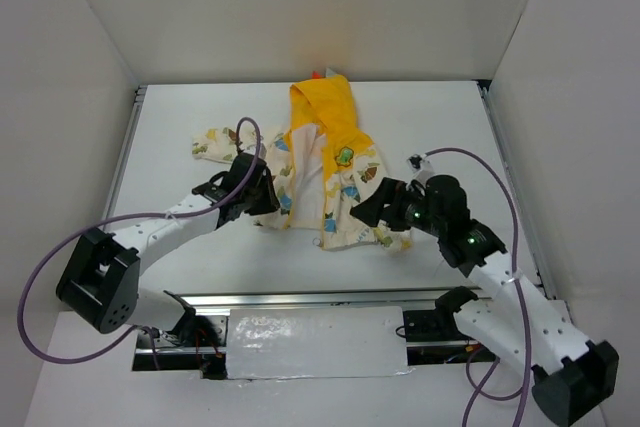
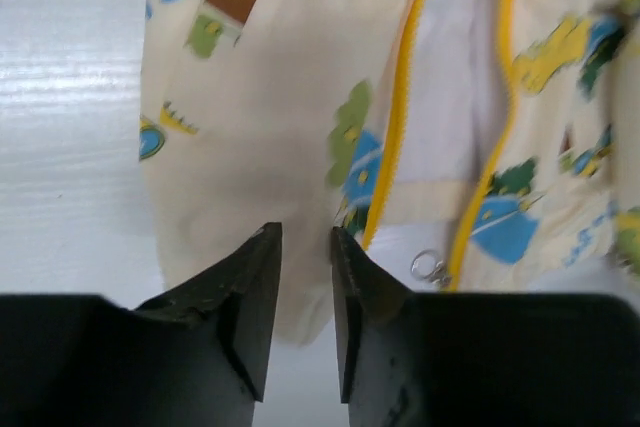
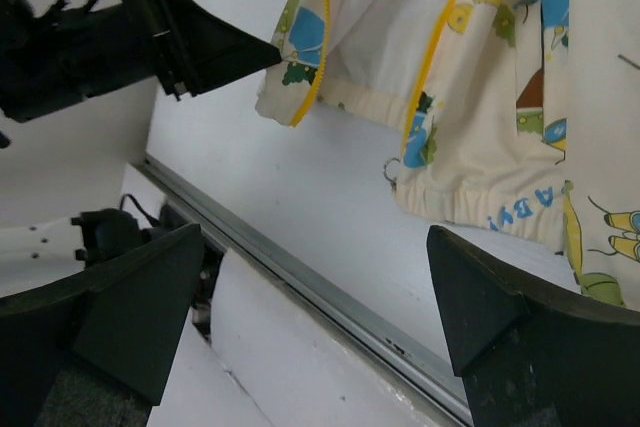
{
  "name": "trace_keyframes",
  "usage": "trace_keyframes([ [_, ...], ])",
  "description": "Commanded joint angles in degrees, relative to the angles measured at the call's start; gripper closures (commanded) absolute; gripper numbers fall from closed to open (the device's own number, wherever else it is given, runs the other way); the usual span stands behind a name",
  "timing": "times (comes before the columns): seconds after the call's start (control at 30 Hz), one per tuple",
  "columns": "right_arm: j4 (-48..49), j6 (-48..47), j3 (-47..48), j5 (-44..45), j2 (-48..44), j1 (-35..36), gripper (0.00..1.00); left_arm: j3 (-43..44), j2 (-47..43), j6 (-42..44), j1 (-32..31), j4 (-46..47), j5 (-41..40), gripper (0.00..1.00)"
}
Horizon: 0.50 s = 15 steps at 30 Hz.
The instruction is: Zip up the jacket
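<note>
Next, my left gripper pinches its hem fabric [image 1: 276,219] [image 2: 325,269] just beside the bottom of the ringless yellow zipper tape, which leaves the jacket's end free to zip up.
The jacket [image 1: 340,172] lies flat in the middle of the table, yellow hood [image 1: 322,109] away from me, its front unzipped with white lining showing. Two yellow zipper tapes [image 2: 400,97] run down to the hem, and a metal ring pull [image 2: 430,267] sits at the bottom of the right one. My left gripper [image 1: 268,199] is at the jacket's lower left hem. Its jaws [image 2: 305,247] stand a narrow gap apart, with cream hem fabric showing in the gap. My right gripper [image 1: 372,205] hovers wide open by the lower right hem, nothing between its fingers [image 3: 315,247].
A metal rail [image 3: 330,282] runs along the table's near edge, with a white pad [image 1: 315,342] just in front of it. White walls close in the table [image 1: 200,107] on the left, right and back. Purple cables loop off both arms.
</note>
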Motion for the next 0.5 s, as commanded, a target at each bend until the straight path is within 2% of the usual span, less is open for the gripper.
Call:
trace_keyframes([
  [0.0, 5.43, -0.95, 2.78, 6.64, 6.19, 4.86, 0.00, -2.98, -3.10, -0.25, 0.18, 1.37, 1.42, 0.57],
  [0.03, 6.39, -0.78, 2.79, 7.00, 8.12, 5.58, 0.00, -3.61, -3.54, -0.16, 0.18, 1.63, 2.04, 0.50],
  [0.07, 7.01, -0.60, 2.62, 7.44, 8.66, 6.11, 0.00, -4.05, -3.98, -0.07, 0.18, 2.07, 2.65, 0.38],
  [0.17, 8.59, 0.28, 1.74, 8.76, 9.63, 7.69, 0.00, -5.11, -7.05, 0.02, 0.09, 2.69, 5.20, 0.28],
  [0.23, 9.03, 0.54, 1.39, 9.29, 9.98, 8.31, 0.00, -5.37, -8.72, 0.02, 0.00, 3.04, 7.30, 0.31],
  [0.27, 9.03, 0.54, 1.12, 9.55, 10.07, 8.57, 0.00, -5.72, -10.21, -0.07, -0.35, 3.56, 8.10, 0.35],
  [0.37, 8.77, 0.72, 0.51, 10.60, 10.68, 9.01, 0.00, -4.94, -11.11, 0.19, -2.97, 3.66, 9.95, 0.35],
  [0.47, 8.42, 0.81, 0.07, 11.57, 11.30, 9.10, 0.00, -0.39, -7.70, 1.24, -8.50, -1.59, 3.74, 0.34],
])
